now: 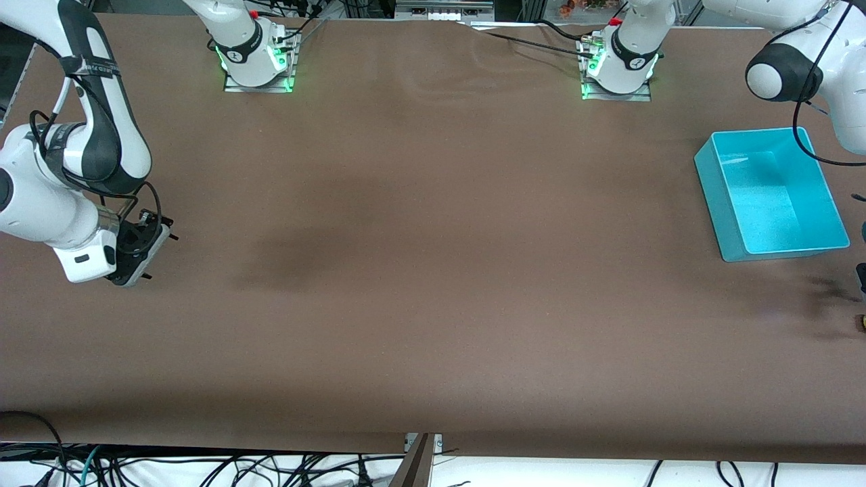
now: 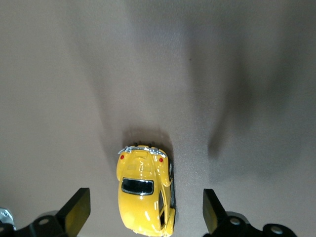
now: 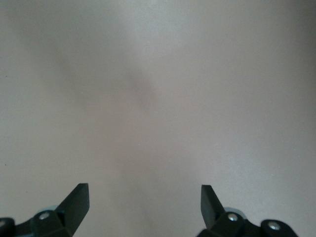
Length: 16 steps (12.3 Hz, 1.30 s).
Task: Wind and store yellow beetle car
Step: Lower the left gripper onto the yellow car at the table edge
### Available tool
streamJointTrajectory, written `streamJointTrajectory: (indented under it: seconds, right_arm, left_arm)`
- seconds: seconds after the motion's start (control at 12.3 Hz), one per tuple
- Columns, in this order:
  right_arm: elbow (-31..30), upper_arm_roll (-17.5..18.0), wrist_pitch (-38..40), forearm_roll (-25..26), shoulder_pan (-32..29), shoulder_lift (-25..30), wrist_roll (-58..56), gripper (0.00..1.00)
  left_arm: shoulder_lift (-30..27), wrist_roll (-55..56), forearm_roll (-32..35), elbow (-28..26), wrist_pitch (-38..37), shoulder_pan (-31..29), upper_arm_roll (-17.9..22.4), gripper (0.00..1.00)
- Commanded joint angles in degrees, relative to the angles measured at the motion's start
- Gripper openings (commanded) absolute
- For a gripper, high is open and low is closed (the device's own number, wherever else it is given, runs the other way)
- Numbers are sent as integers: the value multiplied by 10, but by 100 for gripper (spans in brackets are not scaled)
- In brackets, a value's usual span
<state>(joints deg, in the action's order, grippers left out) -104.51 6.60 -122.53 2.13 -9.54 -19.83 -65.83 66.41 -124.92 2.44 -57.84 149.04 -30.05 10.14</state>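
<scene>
My left gripper is going to grab the yellow beetle car by its door sides next, so that it can put the car away in the cyan bin.
The yellow beetle car (image 2: 144, 195) stands on its wheels on the brown table. It shows in the left wrist view between the two fingers of my left gripper (image 2: 143, 217). That gripper is open, with one fingertip (image 2: 76, 210) on each side of the car and clear gaps between them and the body. In the front view the left hand is almost wholly cut off at the edge, at the left arm's end of the table. My right gripper (image 1: 139, 253) waits open and empty well above bare table at the right arm's end; it also shows in the right wrist view (image 3: 143, 207).
An empty cyan bin (image 1: 714, 196) stands at the left arm's end of the table, farther from the front camera than the car's spot. The brown table (image 1: 433, 270) stretches wide between the arms. Cables hang below its front edge.
</scene>
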Motion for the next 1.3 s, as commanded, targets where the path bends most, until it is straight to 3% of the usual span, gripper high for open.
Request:
streamJointTrajectory:
  seconds: [0.0,0.65,0.73,0.82,0.98,1.06,1.22]
  right_arm:
    - [12,1,13,7,-1,-4,3,100]
    - [12,2,13,7,-1,-5,3,100]
    - [12,1,13,7,-1,-5,3,100]
    - [12,1,13,7,-1,-5,3,100]
    - [12,1,13,7,-1,-5,3,100]
    - [12,1,13,7,-1,-6,3,100]
    - [12,1,13,7,-1,-6,3,100]
  left_arm:
    - [24,11,4,39,2,-5,2,100]
    - [28,38,5,38,2,-15,3,99]
    - [28,38,5,37,2,-15,3,94]
    - [28,40,4,36,2,-15,3,77]
    - [29,60,3,35,2,-15,2,81]
    - [29,64,3,33,2,-15,3,77]
    - [28,64,3,34,1,-15,3,44]
